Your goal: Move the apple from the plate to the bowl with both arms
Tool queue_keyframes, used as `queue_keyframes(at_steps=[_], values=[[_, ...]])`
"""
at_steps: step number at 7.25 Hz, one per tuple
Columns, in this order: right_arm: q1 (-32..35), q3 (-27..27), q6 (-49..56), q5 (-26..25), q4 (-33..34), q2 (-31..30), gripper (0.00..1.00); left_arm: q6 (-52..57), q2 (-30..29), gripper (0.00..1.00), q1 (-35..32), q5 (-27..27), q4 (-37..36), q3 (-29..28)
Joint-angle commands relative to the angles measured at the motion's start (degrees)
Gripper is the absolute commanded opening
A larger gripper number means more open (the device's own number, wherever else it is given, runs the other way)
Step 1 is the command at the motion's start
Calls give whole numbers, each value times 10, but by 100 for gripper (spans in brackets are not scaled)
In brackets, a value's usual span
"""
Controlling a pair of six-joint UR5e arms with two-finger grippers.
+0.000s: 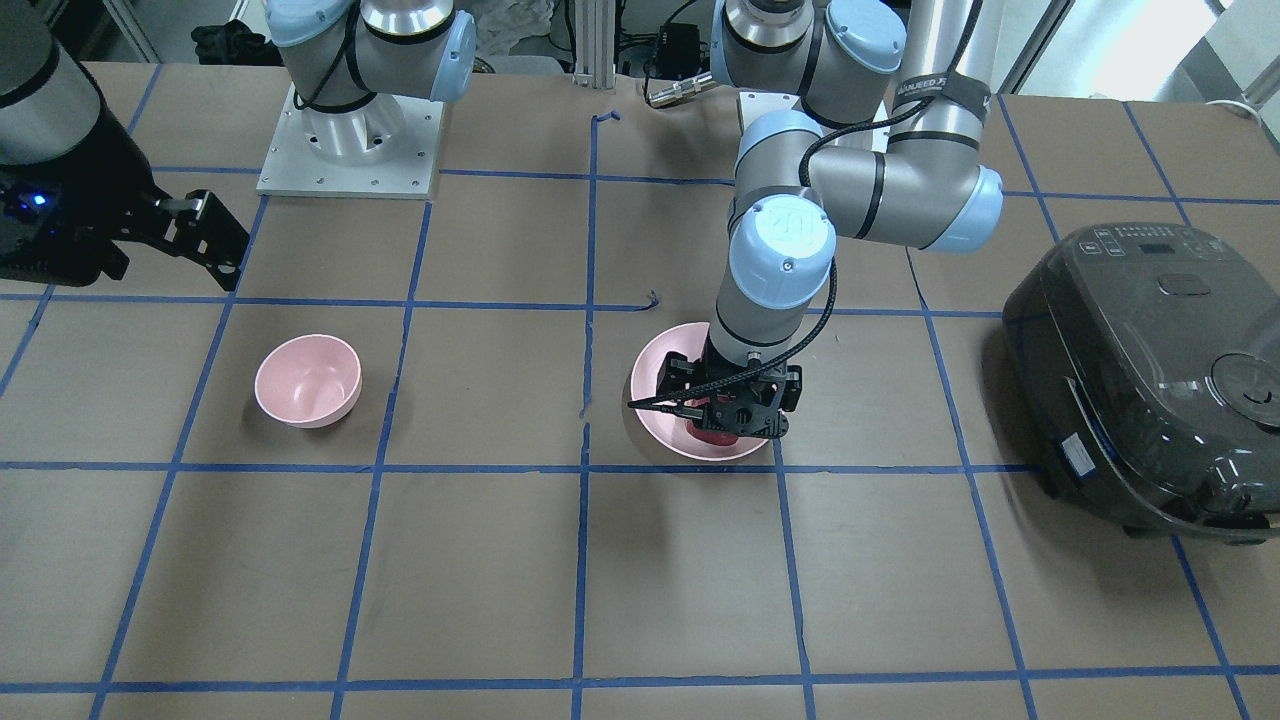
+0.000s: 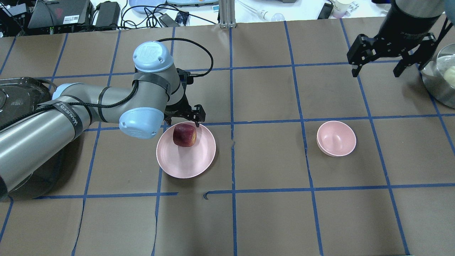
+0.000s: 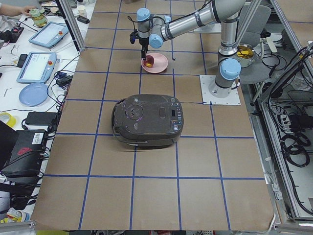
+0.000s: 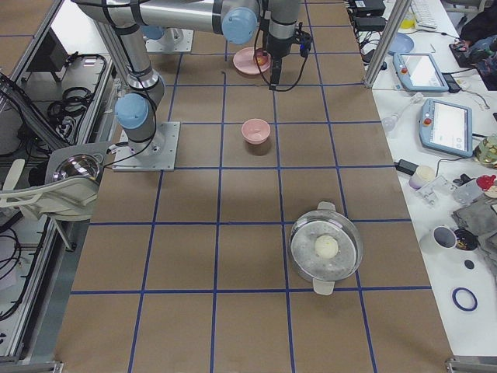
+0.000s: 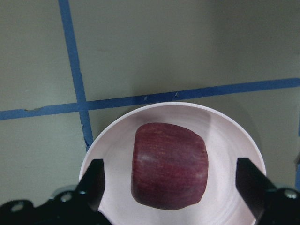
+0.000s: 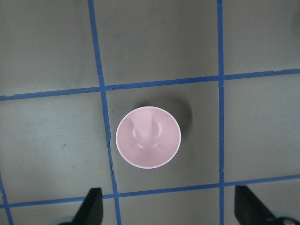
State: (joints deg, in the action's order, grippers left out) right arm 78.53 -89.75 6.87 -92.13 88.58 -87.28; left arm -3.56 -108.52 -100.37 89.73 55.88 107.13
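Observation:
The left gripper needs to go lower before it closes on the apple. Its fingers are above the apple's sides, high over the pink plate, so they would miss the apple if they closed now.
The dark red apple lies on the wide pink plate left of the table's middle. My left gripper is open and lowered over the plate. In the left wrist view its fingers stand on either side of the apple with a gap on each side, not touching it. The small deep pink bowl stands empty to the right. My right gripper is open and empty, held high beyond the bowl; the right wrist view looks straight down on the bowl.
A dark rice cooker stands on the table's far left side, beside my left arm. A metal pot holding a pale round item stands at the right edge, near my right gripper. Blue tape lines grid the brown table.

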Motion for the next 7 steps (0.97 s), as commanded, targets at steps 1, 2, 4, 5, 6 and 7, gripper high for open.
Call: queue_keyframes(at_steps=[1, 2, 4, 5, 6, 7], values=[[-57, -87, 64, 9, 92, 1, 100, 1, -27, 100, -15, 4, -19, 6], [-73, -132, 79, 15, 145, 15, 100, 4, -28, 100, -15, 5, -19, 6], [-74, -190, 72, 37, 195, 21, 100, 8, -25, 97, -15, 15, -19, 19], [-73, -195, 61, 40, 195, 25, 100, 10, -22, 96, -14, 30, -18, 20], [-70, -202, 40, 55, 198, 34, 100, 14, -25, 90, -14, 31, -17, 20], [-69, -206, 39, 63, 198, 35, 100, 21, -22, 71, -13, 30, -17, 20]])
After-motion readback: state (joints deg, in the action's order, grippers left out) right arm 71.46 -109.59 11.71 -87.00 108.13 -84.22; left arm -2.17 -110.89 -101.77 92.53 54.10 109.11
